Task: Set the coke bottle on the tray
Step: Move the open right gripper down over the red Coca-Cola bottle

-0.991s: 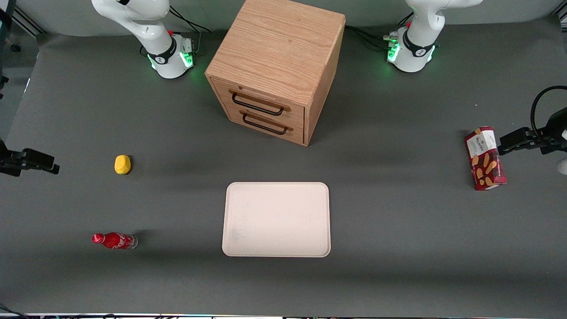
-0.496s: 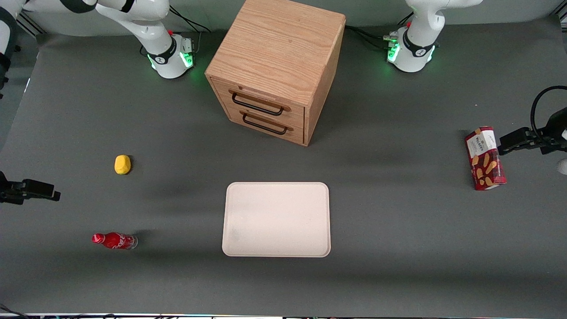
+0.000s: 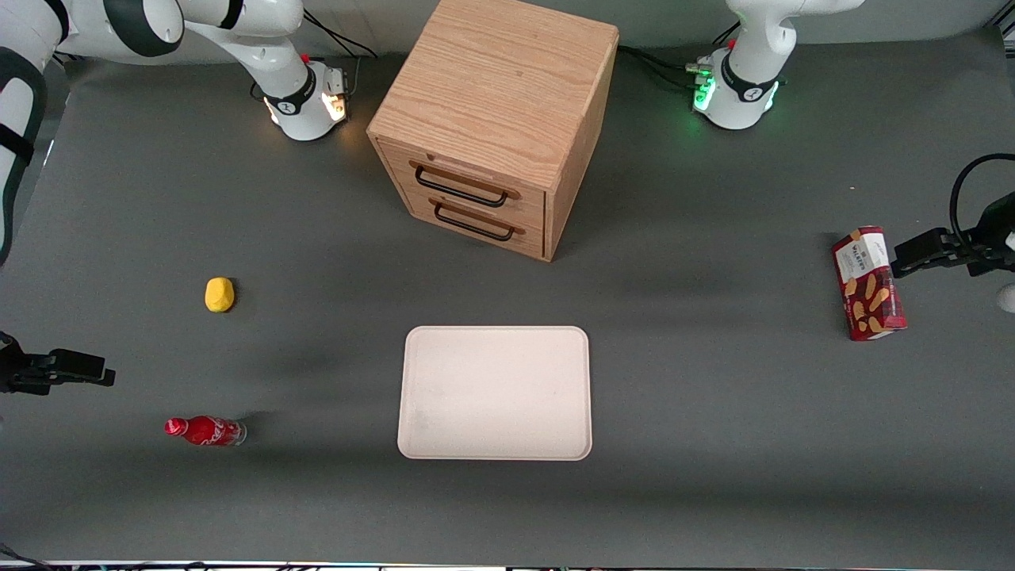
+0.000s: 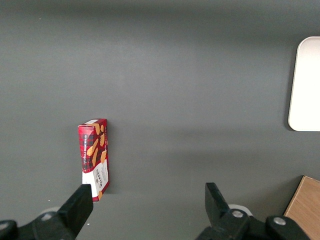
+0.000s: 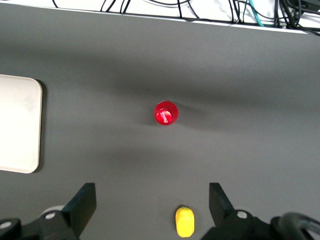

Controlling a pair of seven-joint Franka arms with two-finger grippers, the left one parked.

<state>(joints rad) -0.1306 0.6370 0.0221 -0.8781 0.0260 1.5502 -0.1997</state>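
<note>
To place the coke bottle on the tray [image 3: 496, 392], my right gripper next needs to pick up the bottle by its red end with the cap [image 3: 175, 427].
The coke bottle [image 3: 204, 431] stands upright on the dark table toward the working arm's end; in the right wrist view I see only its red cap [image 5: 166, 113] from above. The cream-white tray [image 3: 496, 392] lies flat in front of the wooden drawers, and two rounded corners of the tray [image 5: 17, 125] also show in the right wrist view. My right gripper [image 3: 95, 371] hovers above the table, a little farther from the front camera than the bottle and apart from it. The gripper [image 5: 151, 200] is open, with nothing between its fingers.
A small yellow object [image 3: 219, 294] lies farther from the front camera than the bottle, and the same yellow object [image 5: 184, 221] shows beneath the gripper. A wooden drawer cabinet [image 3: 496, 119] stands mid-table. A red snack box [image 3: 868, 283] lies toward the parked arm's end. Cables [image 5: 200, 10] run along the table edge.
My right gripper has moved steadily nearer to the front camera, past the yellow object and closer to the bottle. The bottle, tray and other things have not moved.
</note>
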